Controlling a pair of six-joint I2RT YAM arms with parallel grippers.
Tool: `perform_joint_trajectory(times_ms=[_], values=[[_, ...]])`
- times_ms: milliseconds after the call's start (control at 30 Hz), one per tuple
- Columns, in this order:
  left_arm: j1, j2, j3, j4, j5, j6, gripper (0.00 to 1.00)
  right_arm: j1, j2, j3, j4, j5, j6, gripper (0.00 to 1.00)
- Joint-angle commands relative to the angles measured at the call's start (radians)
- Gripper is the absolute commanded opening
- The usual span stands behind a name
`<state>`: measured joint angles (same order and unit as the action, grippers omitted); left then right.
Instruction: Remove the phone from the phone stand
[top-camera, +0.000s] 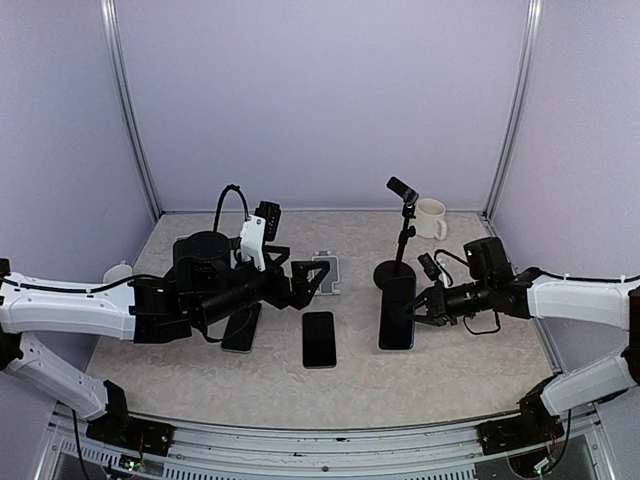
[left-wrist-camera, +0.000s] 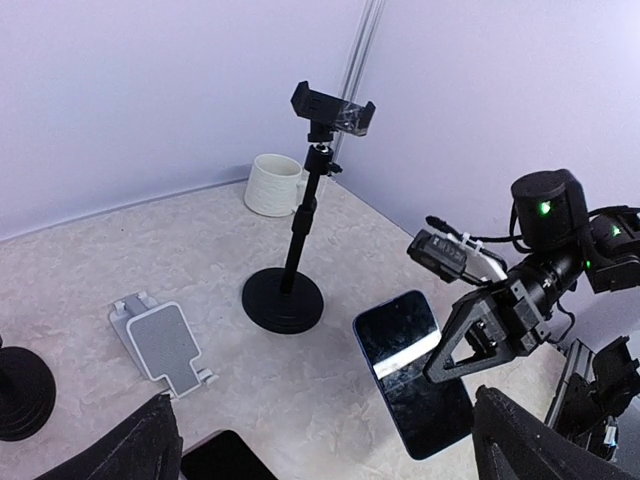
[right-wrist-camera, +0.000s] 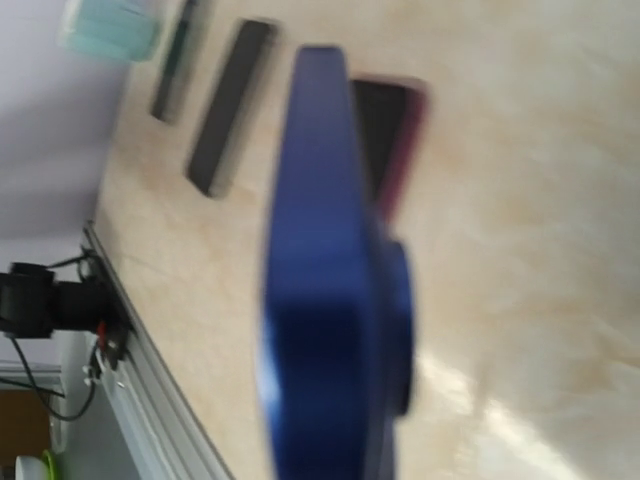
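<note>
The phone hangs tilted above the table and would drop if I opened now, so it is too early to open. My right gripper should lower about 9 cm and move about 4 cm outward to lay the phone flat first.
My right gripper (top-camera: 418, 310) is shut on a dark blue phone (top-camera: 397, 312) and holds it low over the table, just in front of the black pole stand's base (top-camera: 392, 272). In the left wrist view the phone (left-wrist-camera: 410, 365) lies tilted in the right gripper (left-wrist-camera: 472, 338), and the stand's top clamp (left-wrist-camera: 333, 107) is empty. The right wrist view shows the phone (right-wrist-camera: 325, 280) edge-on and blurred; its fingers are hidden. My left gripper (top-camera: 310, 282) is open and empty, beside a small white phone stand (top-camera: 327, 270).
A black phone (top-camera: 319, 339) lies flat at the table's middle and another (top-camera: 243, 328) lies under my left arm. A white mug (top-camera: 431, 218) stands at the back right. The white stand also shows in the left wrist view (left-wrist-camera: 160, 340).
</note>
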<state>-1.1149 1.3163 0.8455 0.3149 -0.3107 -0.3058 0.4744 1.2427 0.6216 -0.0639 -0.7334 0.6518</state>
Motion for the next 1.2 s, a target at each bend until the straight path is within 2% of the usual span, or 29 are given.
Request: perform_joint_trajectory(times_ms=[0,267,767,1167], values=[[0.017,-0.015,-0.009,-0.026,0.060,-0.012,0.99,-0.065,0.103,0.049,-0.043,-0.132,-0.117,0.00],[0.021,-0.007,-0.010,-0.009,0.060,-0.014,0.99,-0.149,0.324,0.152,-0.138,-0.203,-0.258,0.00],[0.044,-0.023,-0.059,0.017,0.075,-0.026,0.99,-0.196,0.534,0.204,-0.097,-0.242,-0.290,0.00],[0.067,-0.034,-0.082,0.026,0.076,-0.033,0.99,-0.230,0.570,0.217,-0.141,-0.196,-0.322,0.26]])
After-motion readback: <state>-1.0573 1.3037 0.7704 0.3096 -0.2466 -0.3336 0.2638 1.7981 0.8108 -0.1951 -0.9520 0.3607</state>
